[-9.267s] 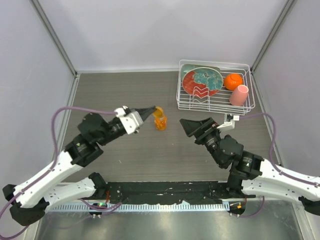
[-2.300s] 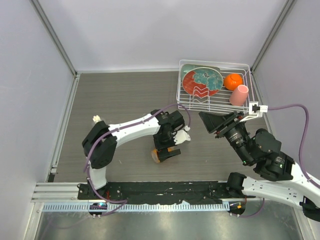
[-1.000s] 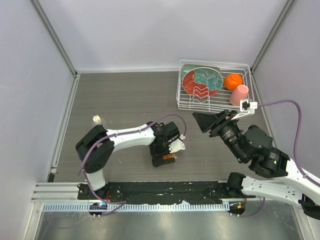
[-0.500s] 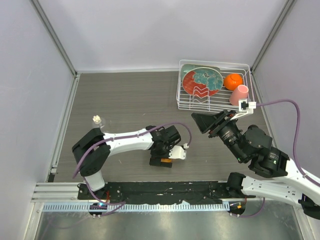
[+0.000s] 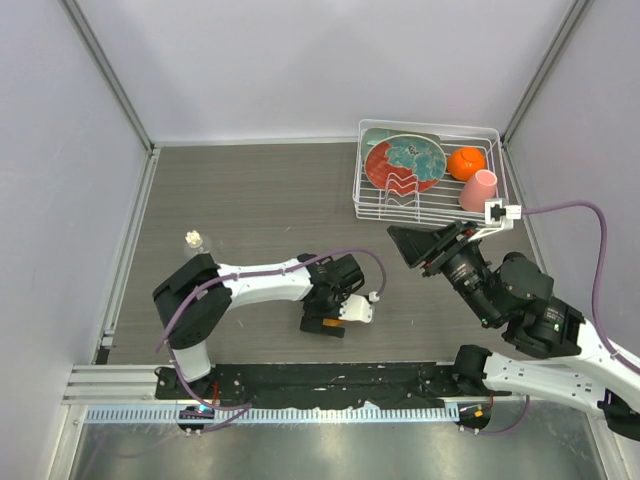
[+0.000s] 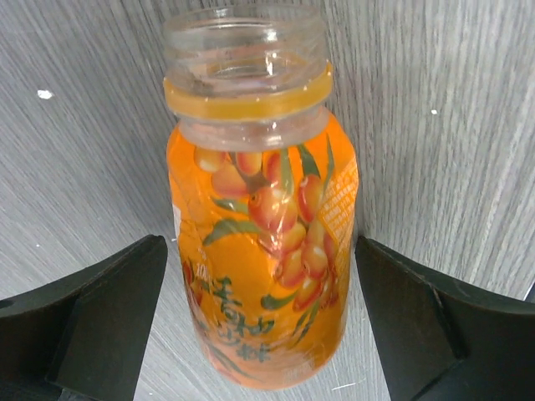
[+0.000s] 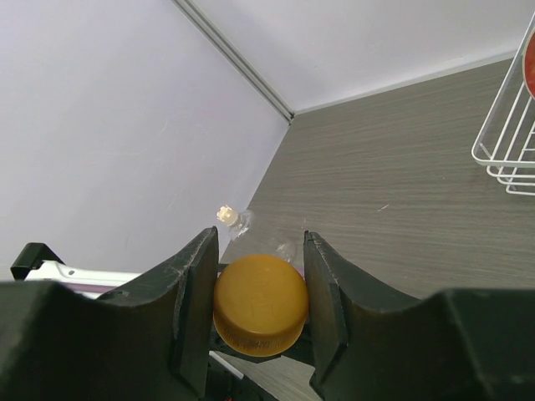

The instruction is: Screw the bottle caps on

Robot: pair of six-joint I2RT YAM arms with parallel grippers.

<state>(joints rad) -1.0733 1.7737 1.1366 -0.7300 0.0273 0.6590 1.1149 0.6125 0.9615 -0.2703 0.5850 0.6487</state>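
My left gripper is ready to close on the orange bottle: its fingers reach down on either side of the bottle's label in the left wrist view.
The orange bottle [image 6: 263,209] has an open neck with an orange ring and seems to lie on the table. My left gripper [image 6: 259,322] stands open around its base, with a gap on each side. From above, the left gripper [image 5: 325,320] covers that bottle. My right gripper [image 7: 259,276] is shut on the orange cap [image 7: 261,307], held in the air to the right of the left arm [image 5: 400,240]. The clear bottle [image 5: 193,241] stands at the far left with the cream-white cap [image 7: 224,214] on its neck.
A white wire rack [image 5: 495,215] at the back right holds a patterned plate [image 5: 405,162], an orange ball-like thing [image 5: 466,162] and a pink cup [image 5: 479,190]. Grey walls close in the table on three sides. The rack's corner [image 7: 506,142] shows right of the held cap.
My left wrist has hardly moved, staying low over the orange bottle. The right arm has closed its gripper on the orange cap and moved up.
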